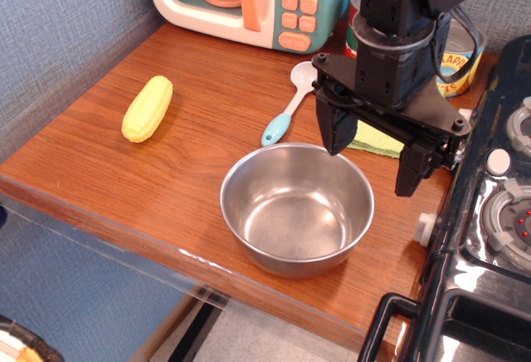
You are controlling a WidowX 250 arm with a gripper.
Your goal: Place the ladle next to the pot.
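Next, my gripper takes hold of the ladle by its light blue handle (276, 129) to set the ladle down beside the pot (297, 206).
The ladle (286, 109) lies flat on the wooden counter just behind the pot, white bowl toward the back, light blue handle pointing to the front left. The pot (297, 206) is a wide shiny steel bowl near the counter's front edge, empty inside. My gripper (373, 165) hangs open above the pot's far right rim, its two black fingers spread wide with nothing between them. It is to the right of the ladle and apart from it.
A yellow corn cob (147, 108) lies at the left. A toy microwave (257, 1) stands at the back, labelled cans (455, 61) at the back right, a green cloth (375, 140) under my gripper, and a black toy stove (489, 212) borders the right edge.
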